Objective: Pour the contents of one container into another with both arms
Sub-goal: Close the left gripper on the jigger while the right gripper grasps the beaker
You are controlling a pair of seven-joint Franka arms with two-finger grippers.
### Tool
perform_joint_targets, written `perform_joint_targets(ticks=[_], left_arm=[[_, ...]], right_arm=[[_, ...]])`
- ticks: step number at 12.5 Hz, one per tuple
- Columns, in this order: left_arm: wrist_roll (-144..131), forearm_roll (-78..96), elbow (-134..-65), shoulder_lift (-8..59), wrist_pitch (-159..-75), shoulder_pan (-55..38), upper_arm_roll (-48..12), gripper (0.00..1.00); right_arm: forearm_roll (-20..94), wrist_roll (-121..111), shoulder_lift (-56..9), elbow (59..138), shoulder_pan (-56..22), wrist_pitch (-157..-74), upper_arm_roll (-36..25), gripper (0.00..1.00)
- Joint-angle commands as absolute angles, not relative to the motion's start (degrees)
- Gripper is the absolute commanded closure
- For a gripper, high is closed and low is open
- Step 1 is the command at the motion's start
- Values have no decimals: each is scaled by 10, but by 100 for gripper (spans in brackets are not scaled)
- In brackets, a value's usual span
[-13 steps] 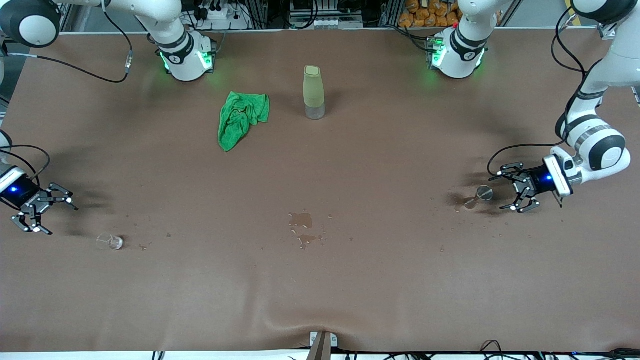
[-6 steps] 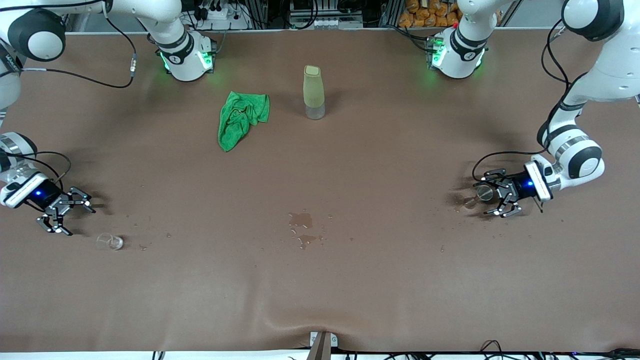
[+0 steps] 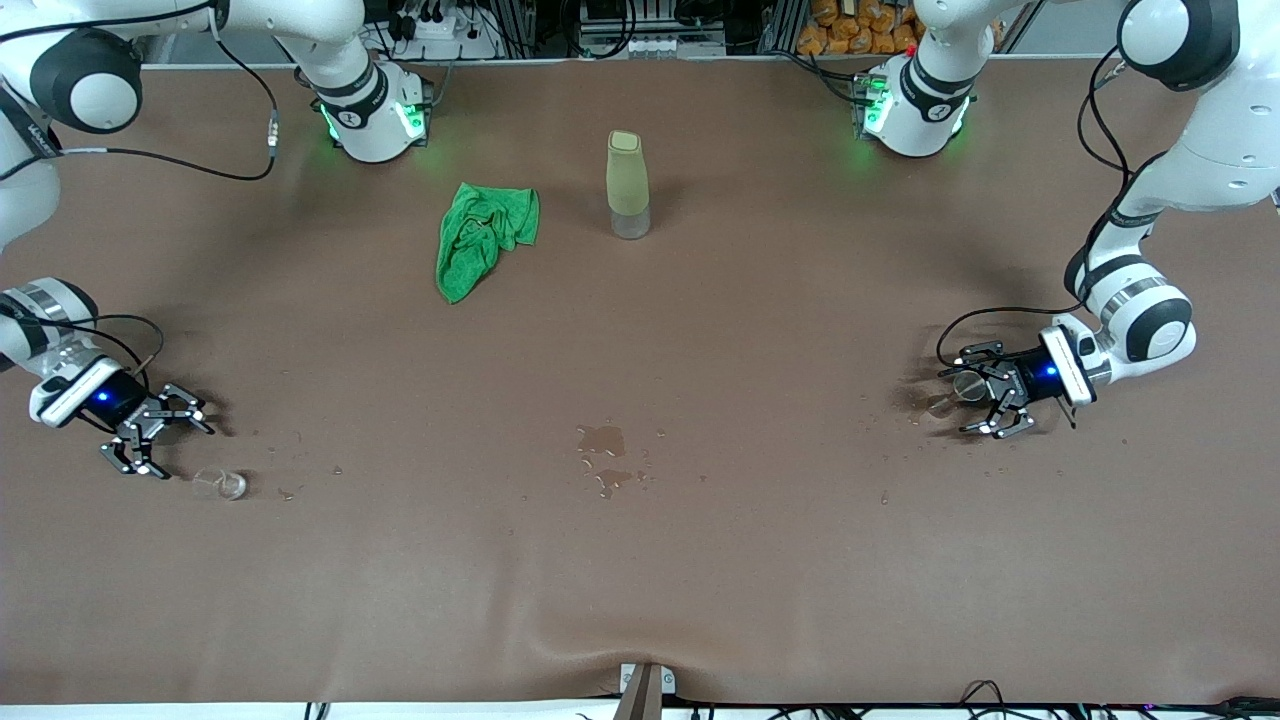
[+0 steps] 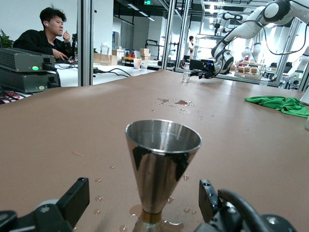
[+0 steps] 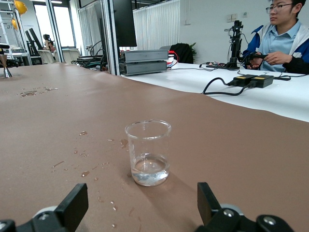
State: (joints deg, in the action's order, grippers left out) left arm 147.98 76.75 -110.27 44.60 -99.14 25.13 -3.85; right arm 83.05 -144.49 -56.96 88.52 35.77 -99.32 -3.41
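Observation:
I will grip the jigger by its narrow middle (image 4: 151, 216) with my left gripper next. Then the steel jigger's wide rim (image 4: 163, 136) is free to catch the poured water.
A steel cone-shaped jigger (image 3: 968, 385) (image 4: 161, 162) stands upright in a small puddle toward the left arm's end of the table. My left gripper (image 3: 963, 397) (image 4: 142, 208) is open and low at the table, one finger on each side of the jigger's stem with a gap on both sides. A small clear glass beaker (image 3: 222, 485) (image 5: 147, 153) holding a little water stands toward the right arm's end. My right gripper (image 3: 183, 448) (image 5: 140, 212) is open beside the beaker and a short way from it, with nothing between its fingers.
A crumpled green cloth (image 3: 485, 238) and a tall bottle with an olive sleeve (image 3: 627, 185) stand near the arms' bases. A spill of water (image 3: 603, 445) lies mid-table. Drops are scattered around both containers.
Both grippers have moved inward along the table. The left one went from beside the jigger to straddling it. The right one has come closer to the beaker.

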Motion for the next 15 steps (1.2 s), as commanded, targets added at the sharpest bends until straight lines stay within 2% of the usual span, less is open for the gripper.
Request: perform_joint_targets(ticks=[1,5,7,8,11,14,15], left_arm=[[1489,781,-1098,451,-984,249,-36,0],[1496,781,-1097,456,-984,249,-36,1],[1498,781,-1094,459,-983,251,-36,13],[1499,781,-1094,460,-983,252,-36,25],[1499,780,-1094,460,-981,254,-36,27],[1499,780,-1093,460,-980,255,-36,42],[1499,780,-1094,460,-980,255,-36,51]], right_arm=[[855,-1451,-581,877,344,-1001,-34,0],[901,-1452,-597,875,318,-1007,-34,0],[909,-1452,-597,869,312,-1025,-34,0],[911,-1452,-597,867,308,-1025,-34,0],[923,-1452,-599,866,304,-1034,-34,0],[934,-1452,-607,857,298,-1039,-34,0],[937,-1452,-610,854,296,-1039,-34,0]])
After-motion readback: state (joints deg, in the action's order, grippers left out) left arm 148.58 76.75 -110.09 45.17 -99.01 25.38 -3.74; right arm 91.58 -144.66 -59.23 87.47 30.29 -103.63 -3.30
